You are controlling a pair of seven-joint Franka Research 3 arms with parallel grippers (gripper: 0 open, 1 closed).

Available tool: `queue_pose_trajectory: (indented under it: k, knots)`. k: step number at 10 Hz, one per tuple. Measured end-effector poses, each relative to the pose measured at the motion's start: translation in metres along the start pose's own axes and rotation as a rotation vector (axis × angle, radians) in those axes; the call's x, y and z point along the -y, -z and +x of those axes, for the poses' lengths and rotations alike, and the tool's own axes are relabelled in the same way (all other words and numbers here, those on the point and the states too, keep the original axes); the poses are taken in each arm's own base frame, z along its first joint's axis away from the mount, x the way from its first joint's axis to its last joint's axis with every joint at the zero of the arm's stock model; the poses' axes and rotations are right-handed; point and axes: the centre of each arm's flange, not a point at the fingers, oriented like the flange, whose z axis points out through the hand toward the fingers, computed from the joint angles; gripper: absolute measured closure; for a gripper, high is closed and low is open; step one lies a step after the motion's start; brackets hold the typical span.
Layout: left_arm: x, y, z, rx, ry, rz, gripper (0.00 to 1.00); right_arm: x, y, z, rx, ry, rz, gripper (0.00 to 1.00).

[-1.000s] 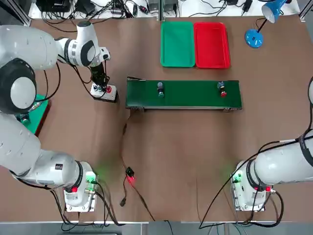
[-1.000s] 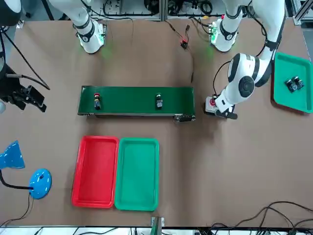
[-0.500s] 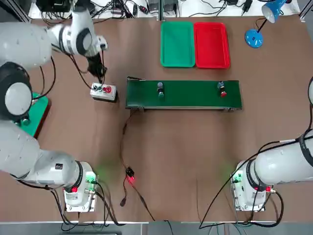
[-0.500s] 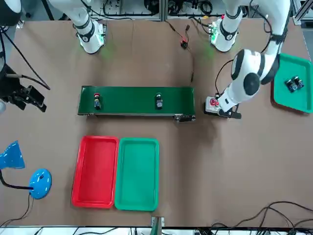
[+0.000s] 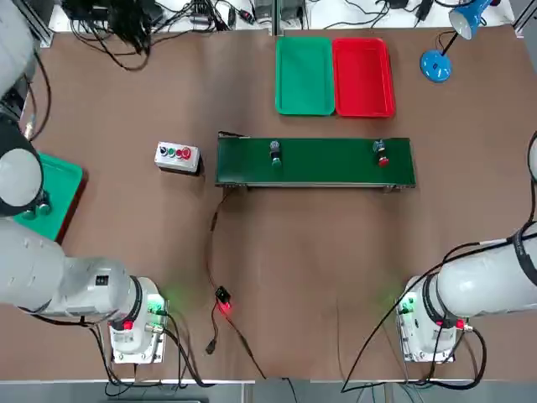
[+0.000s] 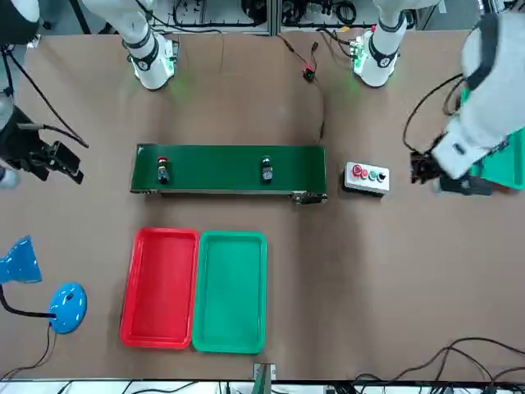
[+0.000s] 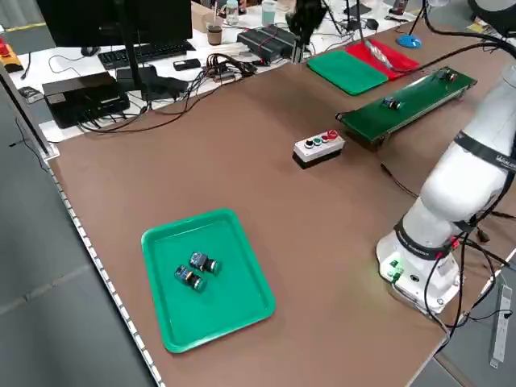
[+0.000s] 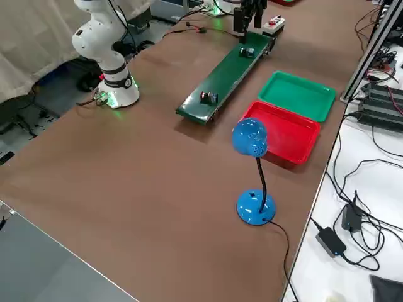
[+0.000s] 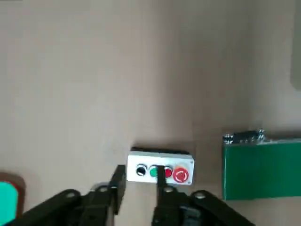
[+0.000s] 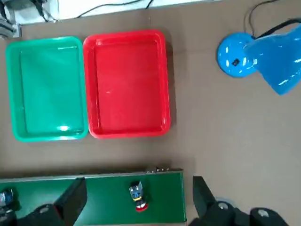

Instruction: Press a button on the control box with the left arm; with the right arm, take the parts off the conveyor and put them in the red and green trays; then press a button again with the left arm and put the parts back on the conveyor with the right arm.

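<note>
I should grab the red-capped part by its blue-and-black body (image 6: 163,173) with my right gripper next, and then I put the part in the red tray (image 6: 160,287).
The pale grey control box (image 5: 178,157) sits just off the left end of the conveyor (image 5: 315,162), and nothing touches it. My left gripper (image 6: 422,168) hangs high above the table on the box's outer side; in the left wrist view the left gripper (image 9: 142,175) is open, with the control box (image 9: 161,169) far below. The green-capped part (image 5: 275,154) and the red-capped part (image 5: 382,154) lie on their sides on the belt. Behind the belt lie the green tray (image 5: 304,75) and the red tray (image 5: 362,77), both empty. My right gripper (image 6: 49,156) hovers open off the belt's right end.
A green tray with a red-brown edge (image 7: 205,278) holding two small parts lies at the table's left edge. A blue desk lamp (image 5: 436,63) stands at the far right corner. A thin cable with a red-lit plug (image 5: 222,302) runs from the belt toward the front.
My left gripper has lifted off the control box and swung up and away toward the far left, and its fingers have parted. The right arm has moved slightly toward the belt, and the parts have stayed put.
</note>
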Motion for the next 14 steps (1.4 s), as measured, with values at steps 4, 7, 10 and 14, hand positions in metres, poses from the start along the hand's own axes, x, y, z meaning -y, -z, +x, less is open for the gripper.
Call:
queue_pose_trajectory:
  k: [4, 7, 10, 14]
  knots:
    - [0.030, 0.079, -0.004, -0.059, 0.053, 0.003, 0.01, 0.049, -0.099, 0.000, 0.159, 0.079, -0.025, 0.00]
    - [0.063, 0.108, -0.026, -0.085, 0.102, 0.009, 0.00, 0.053, -0.180, -0.014, 0.216, 0.105, -0.038, 0.00]
    - [0.063, 0.103, -0.041, -0.049, 0.100, 0.007, 0.00, 0.038, -0.259, -0.052, 0.173, 0.189, -0.028, 0.00]
    - [0.045, 0.067, -0.020, 0.027, 0.066, 0.009, 0.00, 0.019, -0.318, -0.117, 0.157, 0.234, -0.027, 0.00]
